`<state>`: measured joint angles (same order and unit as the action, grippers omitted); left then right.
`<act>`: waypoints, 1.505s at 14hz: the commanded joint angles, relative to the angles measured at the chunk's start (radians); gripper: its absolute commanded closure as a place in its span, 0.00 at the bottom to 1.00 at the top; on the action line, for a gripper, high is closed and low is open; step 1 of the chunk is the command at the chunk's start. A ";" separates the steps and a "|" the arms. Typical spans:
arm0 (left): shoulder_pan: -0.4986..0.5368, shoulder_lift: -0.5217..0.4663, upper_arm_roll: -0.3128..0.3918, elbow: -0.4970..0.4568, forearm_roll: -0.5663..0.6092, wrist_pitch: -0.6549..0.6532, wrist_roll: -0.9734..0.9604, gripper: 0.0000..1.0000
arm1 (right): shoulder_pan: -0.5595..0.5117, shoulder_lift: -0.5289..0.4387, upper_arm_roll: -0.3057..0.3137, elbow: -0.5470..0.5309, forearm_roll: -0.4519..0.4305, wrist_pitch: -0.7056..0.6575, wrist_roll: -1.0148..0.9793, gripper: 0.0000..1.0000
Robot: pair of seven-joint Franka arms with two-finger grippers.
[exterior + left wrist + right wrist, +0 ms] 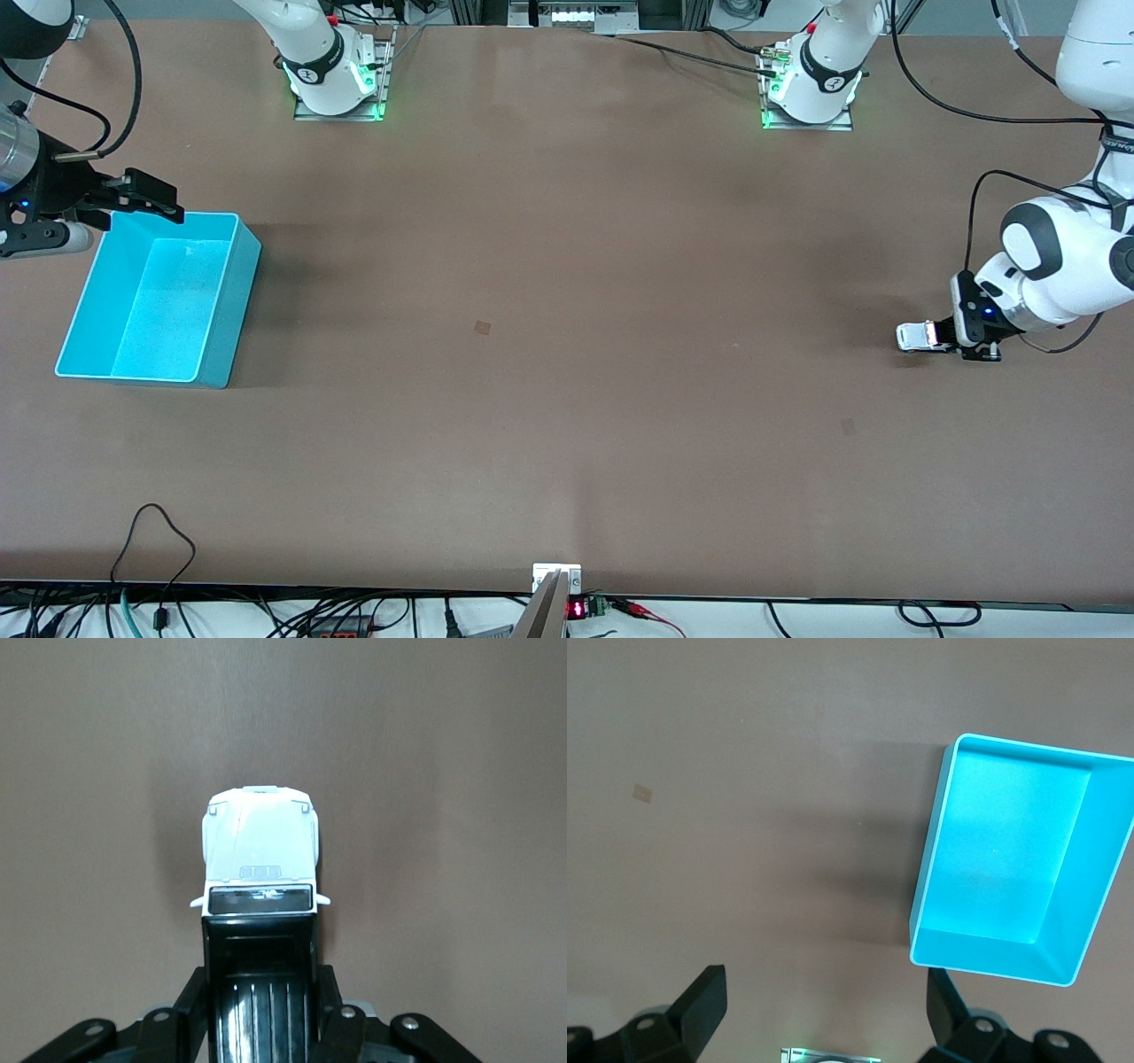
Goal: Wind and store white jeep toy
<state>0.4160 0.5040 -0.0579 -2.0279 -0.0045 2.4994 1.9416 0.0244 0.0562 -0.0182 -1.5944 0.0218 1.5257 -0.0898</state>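
Observation:
The white jeep is low at the table with its shadow close under it, so the robot's left gripper needs to let go.
The white jeep toy [916,337], white hood and black roof, sits low at the table surface near the left arm's end. My left gripper [944,338] is shut on its black rear section. In the left wrist view the jeep [260,850] points away from my left gripper [262,992], with a finger [197,992] against each side. I cannot tell whether its wheels touch the table. My right gripper [146,197] is open and empty, over the cyan bin's [237,306] corner nearest the right arm's base. The bin [983,953] is empty beside my right gripper [824,1005].
A small brown square mark [482,327] lies mid-table; it also shows in the right wrist view [645,794]. The arm bases [337,84] [808,89] stand along the table's edge farthest from the front camera. Cables hang along the edge nearest the camera.

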 commanded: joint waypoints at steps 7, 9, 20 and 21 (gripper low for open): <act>0.061 0.012 -0.071 0.026 0.023 -0.083 0.025 0.00 | 0.000 -0.003 0.001 0.008 0.015 -0.005 0.007 0.00; 0.061 -0.083 -0.112 0.026 0.021 -0.193 0.020 0.00 | 0.000 -0.003 0.001 0.008 0.015 -0.005 0.007 0.00; 0.047 -0.265 -0.192 0.025 0.009 -0.300 0.020 0.00 | 0.000 -0.003 0.001 0.008 0.015 -0.005 0.007 0.00; 0.028 -0.268 -0.195 0.025 0.008 -0.300 0.020 0.00 | 0.000 -0.003 0.001 0.008 0.015 -0.005 0.007 0.00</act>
<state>0.4587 0.2713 -0.2410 -1.9862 0.0004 2.2102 1.9514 0.0246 0.0562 -0.0182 -1.5943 0.0218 1.5257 -0.0895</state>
